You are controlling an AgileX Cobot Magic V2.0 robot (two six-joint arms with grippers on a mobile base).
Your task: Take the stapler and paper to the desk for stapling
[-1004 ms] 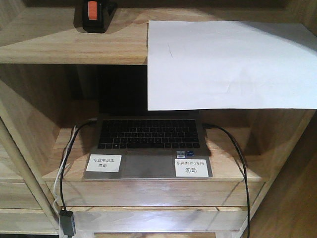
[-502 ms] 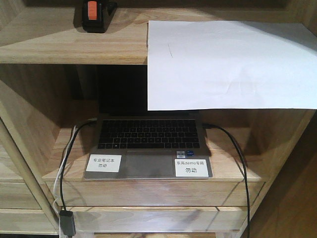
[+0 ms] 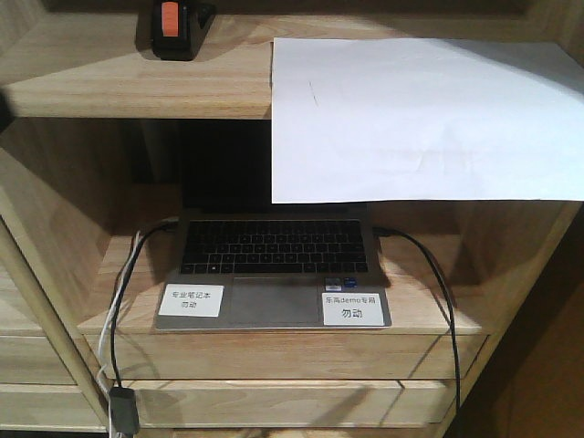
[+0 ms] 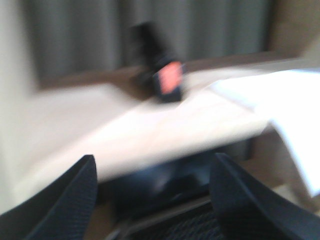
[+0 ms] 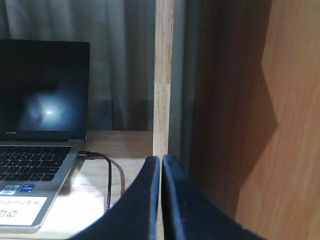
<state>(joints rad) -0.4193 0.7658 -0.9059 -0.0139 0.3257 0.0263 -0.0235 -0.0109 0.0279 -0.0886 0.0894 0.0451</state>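
Note:
The left gripper should pick up the stapler by its black body [image 3: 180, 29] next, and then it can bring the stapler to the desk for stapling.
The black stapler [image 3: 172, 27] with its orange-red patch stands at the back left of the upper shelf [image 3: 137, 91]. The white paper [image 3: 420, 119] lies on the same shelf to its right, its front half hanging over the edge. In the blurred left wrist view the stapler [image 4: 167, 82] and the paper [image 4: 280, 100] lie ahead and above. My left gripper [image 4: 152, 167] is open and holds nothing, well short of the stapler. My right gripper [image 5: 160, 161] is shut on nothing, facing a shelf post [image 5: 162, 75]. The desk is out of view.
An open laptop [image 3: 274, 265] with two white labels sits on the lower shelf under the paper; it also shows in the right wrist view as the laptop [image 5: 40, 130]. Black cables [image 3: 438, 283] run from both its sides. A brown side panel [image 5: 250, 120] stands right of the post.
A dark shape has come in at the left edge of the front view beside the upper shelf. Stapler, paper and laptop have not moved.

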